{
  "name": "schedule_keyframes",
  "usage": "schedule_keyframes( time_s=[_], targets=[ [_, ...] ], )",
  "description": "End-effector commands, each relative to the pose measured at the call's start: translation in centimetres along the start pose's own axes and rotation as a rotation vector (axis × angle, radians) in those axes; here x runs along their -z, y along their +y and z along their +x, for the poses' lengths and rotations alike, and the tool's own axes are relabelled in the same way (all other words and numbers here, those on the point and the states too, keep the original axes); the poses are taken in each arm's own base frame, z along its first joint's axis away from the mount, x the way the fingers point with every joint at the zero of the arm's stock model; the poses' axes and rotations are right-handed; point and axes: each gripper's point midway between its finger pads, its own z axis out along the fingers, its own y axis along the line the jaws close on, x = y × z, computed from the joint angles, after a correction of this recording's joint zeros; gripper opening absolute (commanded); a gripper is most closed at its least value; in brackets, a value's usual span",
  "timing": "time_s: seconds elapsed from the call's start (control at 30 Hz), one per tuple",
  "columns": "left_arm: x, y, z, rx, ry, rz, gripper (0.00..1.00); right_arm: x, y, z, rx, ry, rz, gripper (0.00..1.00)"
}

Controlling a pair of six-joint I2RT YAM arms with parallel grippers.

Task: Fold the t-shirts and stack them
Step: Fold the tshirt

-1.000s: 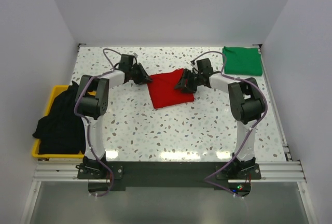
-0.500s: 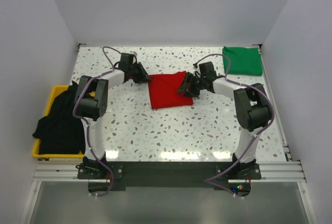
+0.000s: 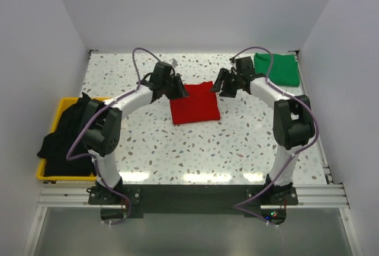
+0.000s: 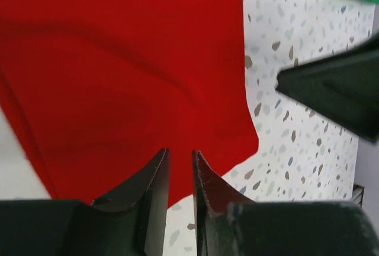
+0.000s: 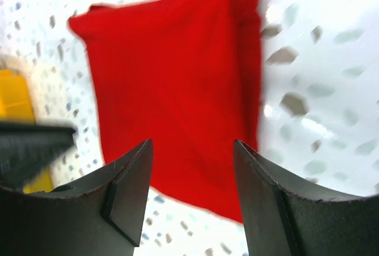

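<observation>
My right gripper pinches the folded red t-shirt's layered side edge nearest the green t-shirt next, to stack the t-shirt still folded.
The red t-shirt [image 3: 194, 103] lies folded into a rough square in the middle of the table. It also shows in the left wrist view [image 4: 118, 78] and the right wrist view [image 5: 177, 78]. My left gripper [image 3: 181, 91] hovers over its upper left edge; its fingers [image 4: 180, 152] stand a narrow gap apart and hold nothing. My right gripper [image 3: 221, 87] is just off the shirt's upper right corner, part open and empty [image 5: 192, 143]. The green t-shirt [image 3: 276, 69] lies folded at the back right. The black t-shirt [image 3: 68, 134] is heaped in the bin.
A yellow bin [image 3: 59, 109] sits at the table's left edge with the black cloth spilling over it. White walls close in the table at the back and sides. The right gripper's black body [image 4: 337, 90] shows close by in the left wrist view.
Both arms have lifted and swung to the right. The right gripper has come off the red shirt to the right. The left gripper has moved right over the shirt's edge.
</observation>
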Motion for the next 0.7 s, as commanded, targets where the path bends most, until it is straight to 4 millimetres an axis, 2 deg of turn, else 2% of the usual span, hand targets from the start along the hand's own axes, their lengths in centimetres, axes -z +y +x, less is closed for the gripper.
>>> schedule_keyframes(
  time_s=[0.0, 0.07, 0.13, 0.23, 0.3, 0.43, 0.5, 0.67],
  targets=[
    [-1.0, -1.4, 2.5, -0.064, 0.045, 0.034, 0.25, -1.2, -1.8, -1.3, 0.043, 0.021, 0.047, 0.6],
    [-2.1, -2.1, 4.2, -0.078, 0.089, 0.058, 0.24, -1.7, -1.8, -2.0, 0.06, 0.008, 0.048, 0.6],
    [-2.8, -2.8, 4.9, -0.091, 0.103, 0.089, 0.23, -2.7, -2.5, -1.7, 0.054, 0.022, 0.061, 0.59],
    [-4.2, -2.3, 6.5, -0.097, 0.141, 0.074, 0.22, -3.6, -3.4, -1.9, 0.056, 0.027, 0.093, 0.59],
    [-5.0, -1.3, 7.9, -0.091, 0.175, 0.042, 0.21, -4.1, -3.8, -1.6, 0.057, 0.033, 0.1, 0.59],
    [-6.0, 0.0, 10.5, -0.082, 0.222, -0.003, 0.2, -5.1, -4.3, -0.5, 0.069, 0.052, 0.116, 0.59],
    [-6.2, 0.5, 11.0, -0.074, 0.234, -0.016, 0.2, -5.6, -4.4, 0.1, 0.085, 0.063, 0.138, 0.59],
    [-5.9, 0.5, 10.6, -0.083, 0.224, -0.027, 0.2, -6.8, -4.3, 1.9, 0.099, 0.103, 0.162, 0.57]
  ],
)
